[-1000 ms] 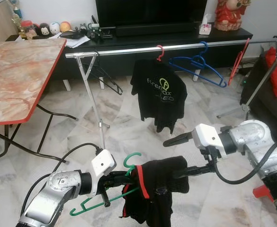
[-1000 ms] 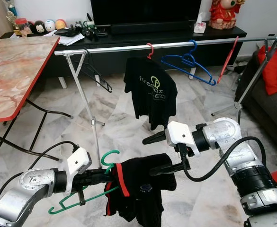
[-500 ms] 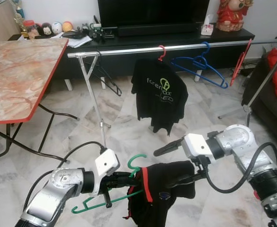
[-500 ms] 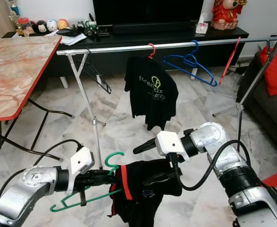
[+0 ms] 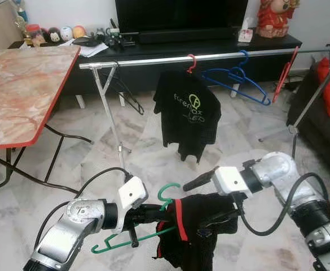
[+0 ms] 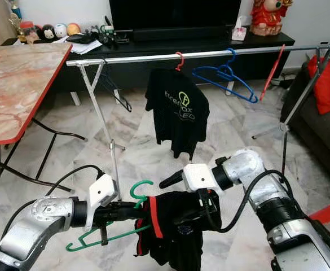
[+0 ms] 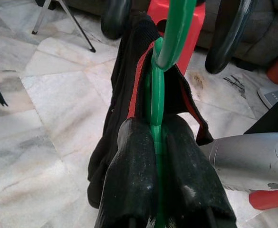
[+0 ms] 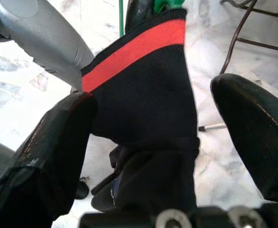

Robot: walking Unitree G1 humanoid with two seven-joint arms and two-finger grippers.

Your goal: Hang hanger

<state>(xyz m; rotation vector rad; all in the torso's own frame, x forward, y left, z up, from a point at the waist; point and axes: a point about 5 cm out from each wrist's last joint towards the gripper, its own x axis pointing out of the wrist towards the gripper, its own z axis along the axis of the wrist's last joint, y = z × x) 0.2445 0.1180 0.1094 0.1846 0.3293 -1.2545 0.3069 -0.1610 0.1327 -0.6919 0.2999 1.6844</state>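
The right gripper should next grab the garment by its red-striped collar (image 5: 183, 219), because that knit collar stands up while the garment's body (image 5: 196, 248) hangs loose below.
A green hanger (image 5: 167, 192) carries a black garment (image 5: 198, 234) with a red collar, low in front of me. My left gripper (image 7: 154, 130) is shut on the hanger's neck, just below the hook. From the right, my right gripper (image 5: 194, 204) stands open, one finger above the garment's shoulder and one against its side. In the right wrist view the garment (image 8: 148, 104) lies between the two spread fingers (image 8: 58, 152). The silver clothes rail (image 5: 153, 59) runs across the room beyond.
On the rail hang a black hanger (image 5: 122, 93), a black t-shirt (image 5: 190, 110) on a red hanger, a blue hanger (image 5: 238, 76) and a red hanger (image 5: 283, 73). A marble-topped folding table (image 5: 18, 90) stands left, a dark sofa (image 5: 322, 124) right, a TV console (image 5: 210, 45) behind.
My right gripper has moved left and closed in on the garment, its fingers now around the garment's shoulder. The left arm has carried the hanger slightly to the right.
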